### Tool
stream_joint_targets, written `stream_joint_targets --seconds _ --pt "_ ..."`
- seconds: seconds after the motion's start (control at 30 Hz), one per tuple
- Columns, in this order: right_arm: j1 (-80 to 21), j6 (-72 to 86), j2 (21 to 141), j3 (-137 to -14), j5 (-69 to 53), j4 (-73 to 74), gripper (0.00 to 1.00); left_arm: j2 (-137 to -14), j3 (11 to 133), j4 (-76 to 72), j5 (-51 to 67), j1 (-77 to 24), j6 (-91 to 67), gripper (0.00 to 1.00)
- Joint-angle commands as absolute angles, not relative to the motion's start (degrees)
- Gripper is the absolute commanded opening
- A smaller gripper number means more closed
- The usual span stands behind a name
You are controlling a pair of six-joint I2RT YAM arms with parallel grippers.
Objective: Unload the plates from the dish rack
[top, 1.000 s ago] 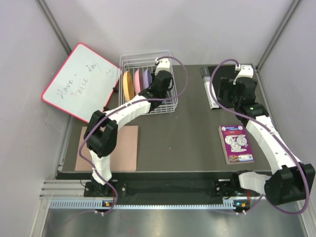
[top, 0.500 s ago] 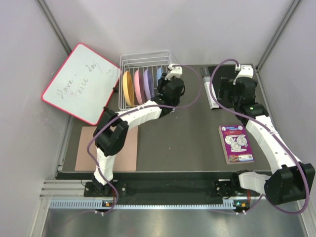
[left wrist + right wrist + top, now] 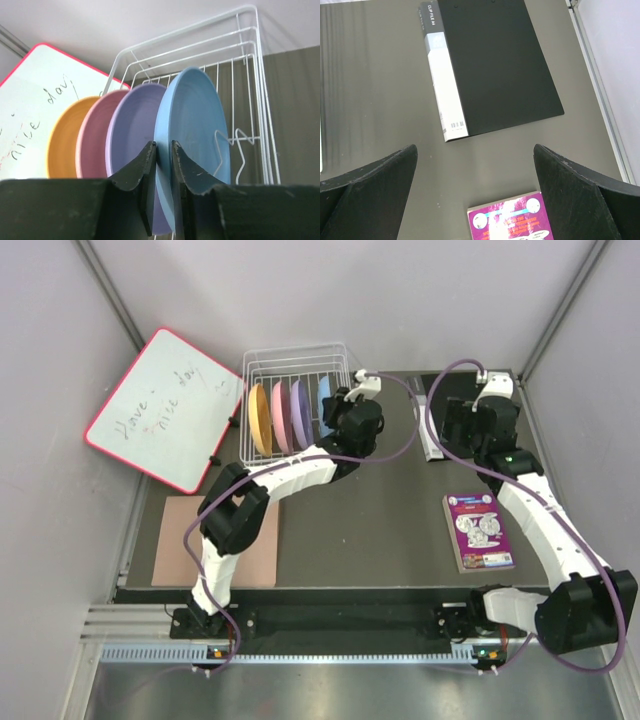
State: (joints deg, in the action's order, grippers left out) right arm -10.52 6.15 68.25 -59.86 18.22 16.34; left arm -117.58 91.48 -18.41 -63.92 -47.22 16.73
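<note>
The light blue plate will be gripped next by its open rim (image 3: 324,390) with my right gripper. That leaves my left gripper free to unload other plates.
Four plates stand on edge in the white dish rack (image 3: 297,358) at the back: orange-yellow (image 3: 258,418), pink (image 3: 279,414), purple (image 3: 299,411) and light blue (image 3: 324,403). My left gripper (image 3: 337,420) is at the rack's right end. In the left wrist view it (image 3: 162,150) is shut on the near rim of the light blue plate (image 3: 195,115), with the purple (image 3: 132,120), pink (image 3: 95,130) and orange-yellow (image 3: 62,145) plates behind, inside the rack (image 3: 240,45). My right gripper (image 3: 475,165) is wide open and empty above the table.
A red-framed whiteboard (image 3: 160,405) leans left of the rack. A brown mat (image 3: 215,540) lies at the front left. A black folder (image 3: 495,55) and a purple book (image 3: 478,530) lie on the right, under my right arm.
My left arm has swung right, from over the rack to its right end, uncovering the light blue plate. My right arm has not moved.
</note>
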Motion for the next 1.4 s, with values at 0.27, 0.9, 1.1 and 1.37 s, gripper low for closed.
stream_joint_targets --seconds 0.27,0.9,1.1,1.37 --pt "-9.3 7.9 69.3 -59.6 17.8 15.9 1.00 -110.4 97.8 -26.7 -65.7 -49.3 29.4 0.00" --pt "3.2 19.7 56.0 -50.8 -13.6 9.8 1.00 -91.3 91.8 8.6 -41.5 -51.2 -8.9 0.00" --pt "4.4 26.9 55.8 -44.7 -27.0 1.0 1.00 -89.1 85.2 7.9 -34.3 -51.2 -17.0 0.00" --pt "4.4 31.5 57.9 -41.0 -33.8 -6.0 0.97 -90.3 82.8 5.3 -30.7 -51.2 -20.0 0.00"
